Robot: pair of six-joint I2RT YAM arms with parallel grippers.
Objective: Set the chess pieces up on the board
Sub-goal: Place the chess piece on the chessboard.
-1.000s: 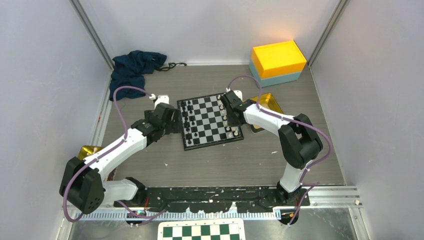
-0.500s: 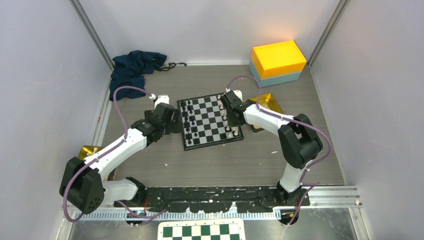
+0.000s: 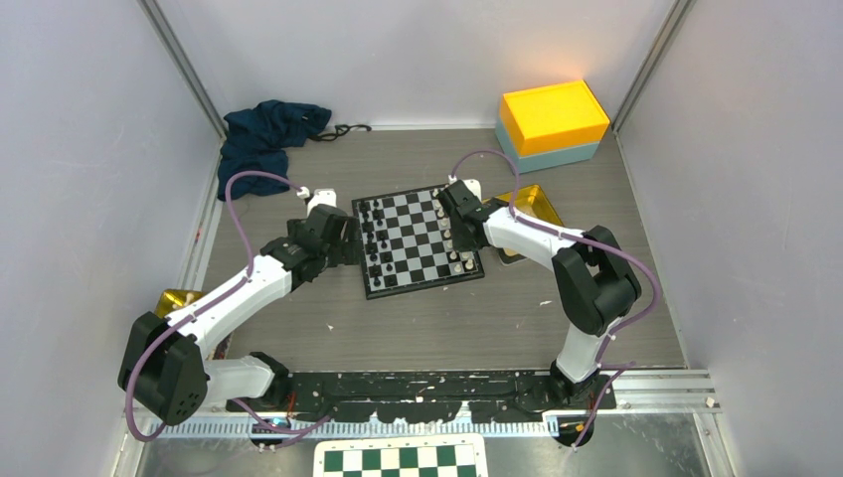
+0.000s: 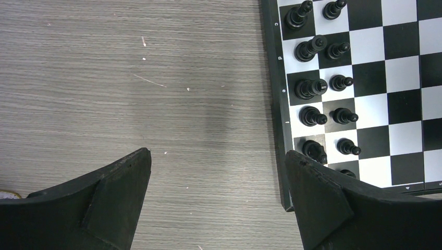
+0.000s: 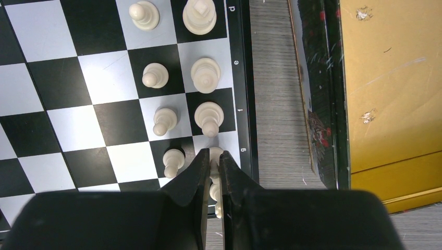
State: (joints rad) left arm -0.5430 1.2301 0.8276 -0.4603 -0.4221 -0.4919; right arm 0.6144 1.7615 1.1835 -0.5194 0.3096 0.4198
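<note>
The white piece's base sits in the white edge square marked g, so the piece would end standing there. It is now time for my right gripper to open.
The small black-and-white board point(image 3: 419, 240) lies mid-table, with black pieces point(image 3: 373, 238) along its left side and cream-white pieces point(image 3: 449, 238) along its right side. In the right wrist view my right gripper point(image 5: 214, 156) is shut on a white piece point(image 5: 215, 162) over the board's right edge column, next to standing white pieces point(image 5: 209, 115) and pawns point(image 5: 164, 121). My left gripper point(image 4: 218, 159) is open and empty over bare table just left of the board point(image 4: 396, 78), beside two columns of black pieces point(image 4: 311, 87).
A gold tin point(image 3: 534, 202) sits right of the board, and it shows in the right wrist view point(image 5: 388, 78). A yellow-and-teal box point(image 3: 553, 123) stands back right, dark blue cloth point(image 3: 268, 134) back left. A green-and-white checkered panel point(image 3: 401, 458) lies at the near edge.
</note>
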